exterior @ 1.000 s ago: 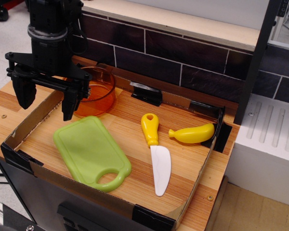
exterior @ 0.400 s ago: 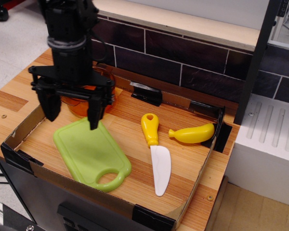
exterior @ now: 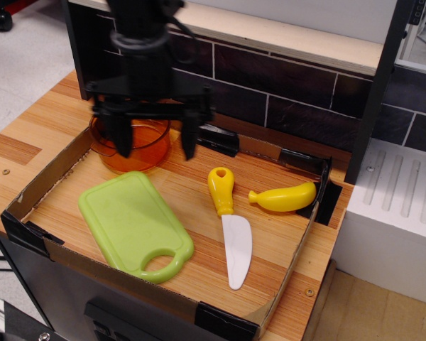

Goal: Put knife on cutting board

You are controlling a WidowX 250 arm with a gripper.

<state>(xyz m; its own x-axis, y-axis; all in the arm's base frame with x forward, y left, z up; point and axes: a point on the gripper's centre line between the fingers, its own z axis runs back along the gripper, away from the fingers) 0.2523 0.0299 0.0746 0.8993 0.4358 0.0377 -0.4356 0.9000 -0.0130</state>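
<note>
The gripper will next grab the knife by its yellow handle [exterior: 222, 190] and put it on the green cutting board [exterior: 133, 222].
The knife [exterior: 228, 222] lies flat on the wooden floor of the tray, yellow handle toward the back, white blade toward the front. The light-green cutting board [exterior: 134, 223] lies flat to its left, loop handle at the front right. My black gripper [exterior: 156, 147] hangs open and empty above the back of the tray, between the orange pot and the knife handle. Its left finger [exterior: 123, 136] is in front of the pot. Its right finger [exterior: 189, 135] is left of and above the knife handle. It touches nothing.
A transparent orange pot [exterior: 138, 145] stands at the back left. A yellow banana-shaped toy [exterior: 284, 197] lies right of the knife handle. Low cardboard walls [exterior: 287, 277] with black corner clips rim the tray. A dark brick wall [exterior: 270, 92] runs behind. A white block [exterior: 394, 213] stands at the right.
My gripper has moved to the right and toward the back, from over the tray's left edge to a spot between pot and knife. It stays open. The objects have not moved.
</note>
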